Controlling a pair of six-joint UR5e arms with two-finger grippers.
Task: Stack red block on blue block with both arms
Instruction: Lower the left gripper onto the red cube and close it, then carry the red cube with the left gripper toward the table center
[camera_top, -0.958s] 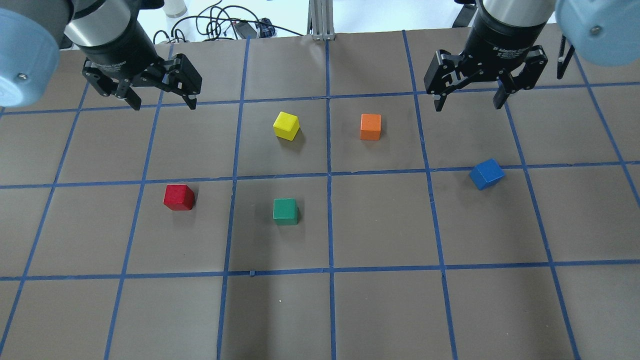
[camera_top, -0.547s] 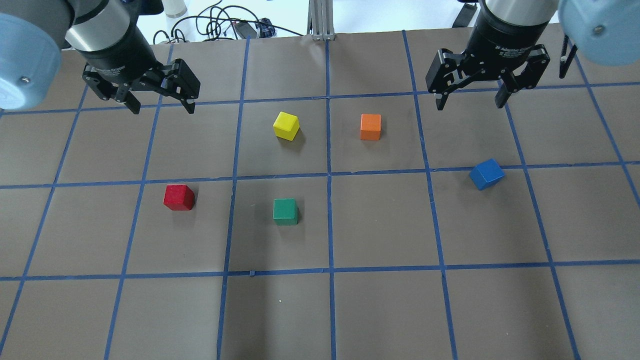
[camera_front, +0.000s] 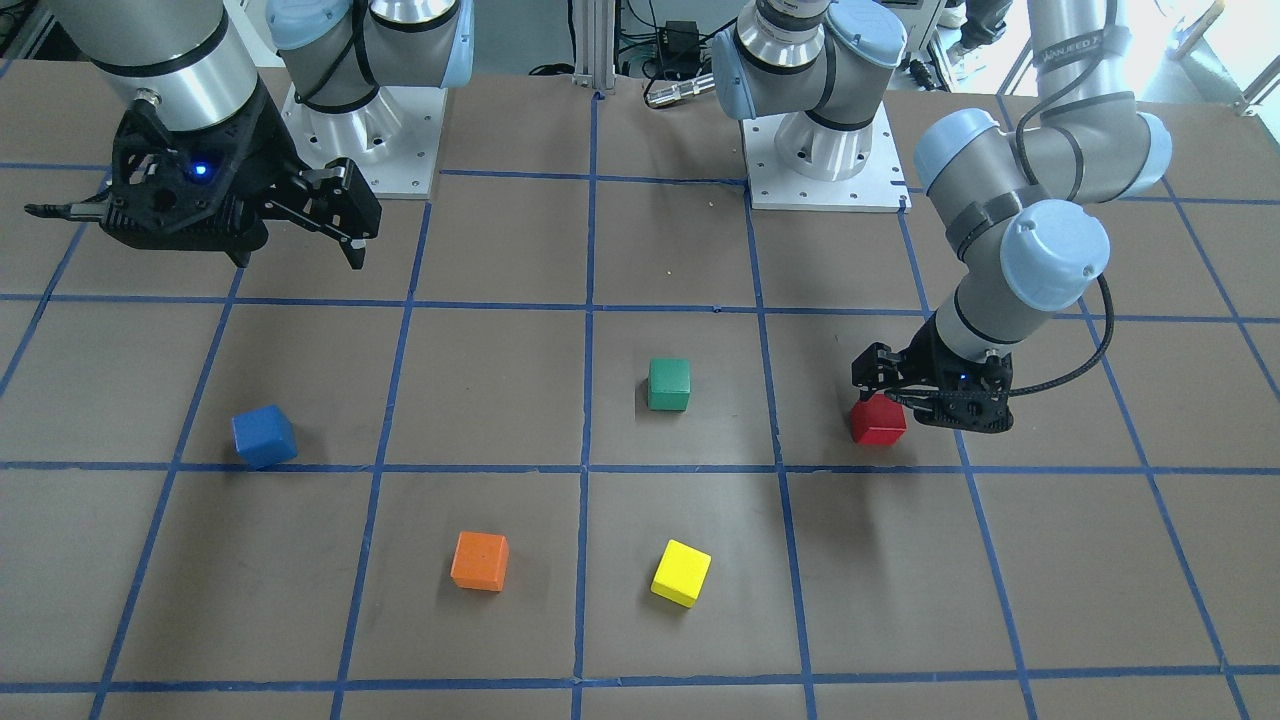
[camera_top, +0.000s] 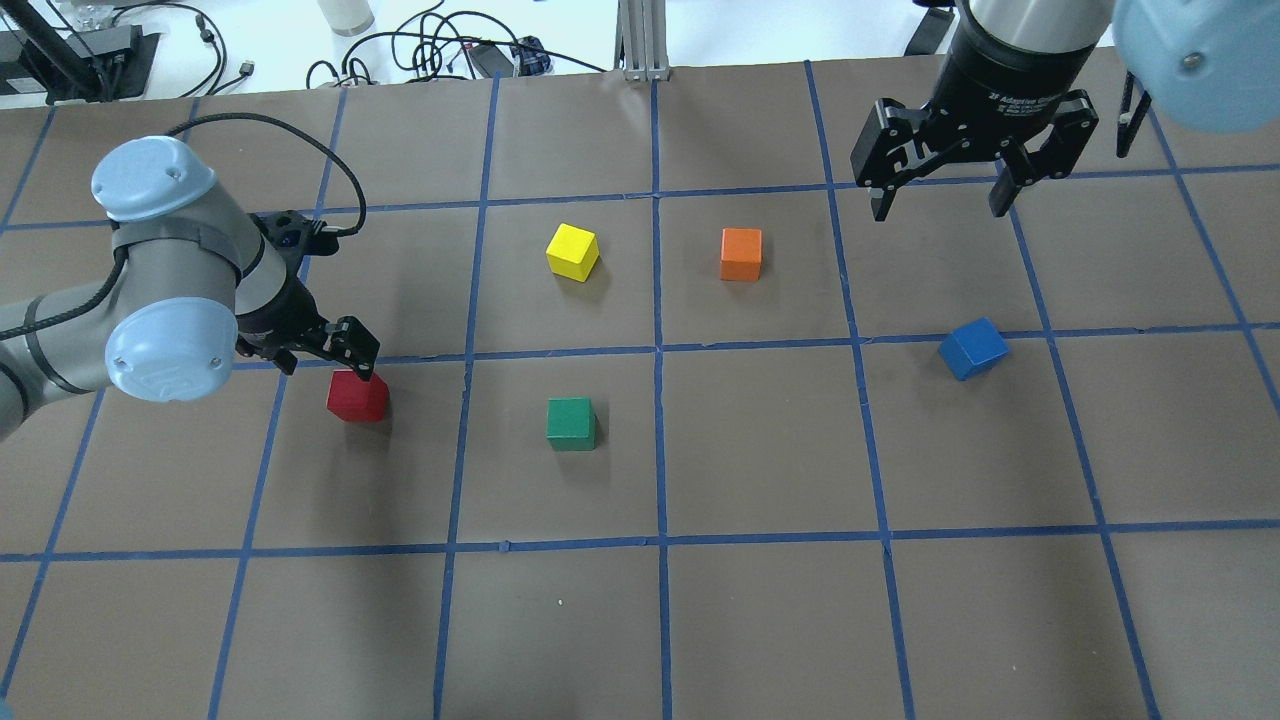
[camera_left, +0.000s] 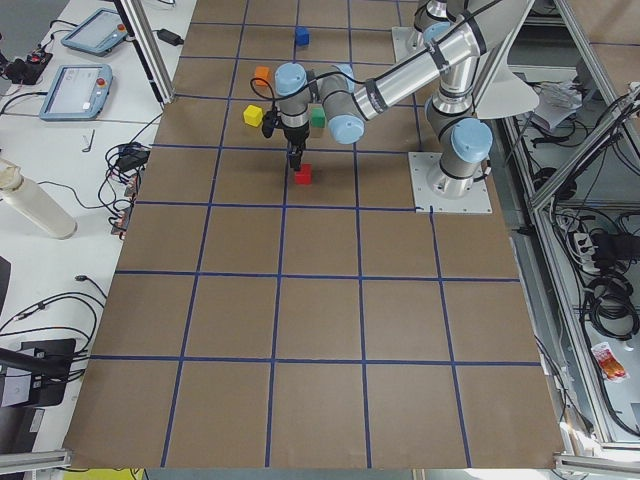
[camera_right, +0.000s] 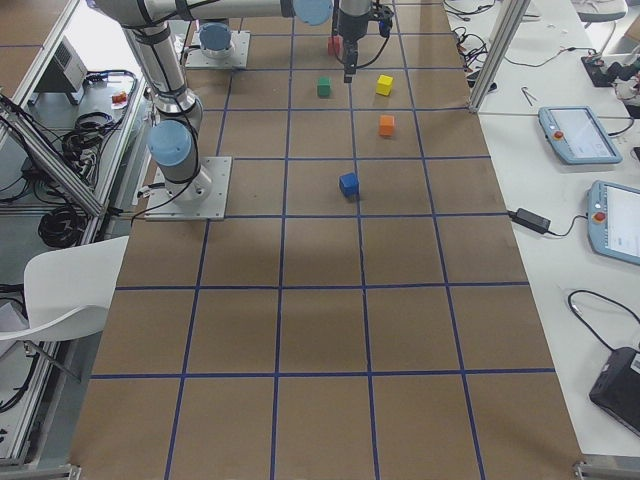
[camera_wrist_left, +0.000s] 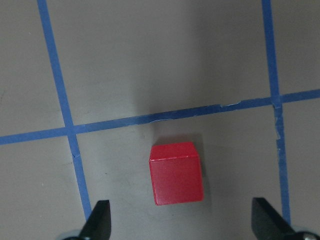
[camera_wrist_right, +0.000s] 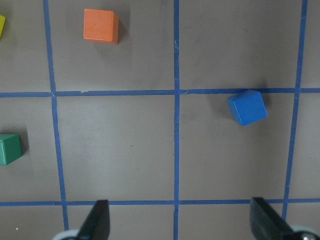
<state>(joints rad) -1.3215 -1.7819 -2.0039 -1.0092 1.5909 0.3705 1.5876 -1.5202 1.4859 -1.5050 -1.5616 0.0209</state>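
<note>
My left gripper will grab two opposite sides of the red block next, to stack it on the blue block (camera_front: 264, 437).
The red block (camera_top: 357, 396) lies on the brown table at the left; it also shows in the front view (camera_front: 878, 420). My left gripper (camera_top: 328, 368) is open and low over it. In the left wrist view the red block (camera_wrist_left: 176, 172) lies between the two spread fingertips (camera_wrist_left: 100, 220), just ahead of them, with clear gaps on both sides. The blue block (camera_top: 973, 348) lies at the right, turned slightly, alone on the table. My right gripper (camera_top: 938, 212) is open and empty, high above the table behind the blue block (camera_wrist_right: 247, 107).
A green block (camera_top: 571, 422) lies right of the red one. A yellow block (camera_top: 573, 251) and an orange block (camera_top: 741, 254) lie farther back in the middle. Blue tape lines grid the table. The arm bases (camera_front: 825, 160) stand at the robot's edge.
My left arm has swung down from the back left to the red block, gripper still open. My right gripper has barely moved. No block has moved.
</note>
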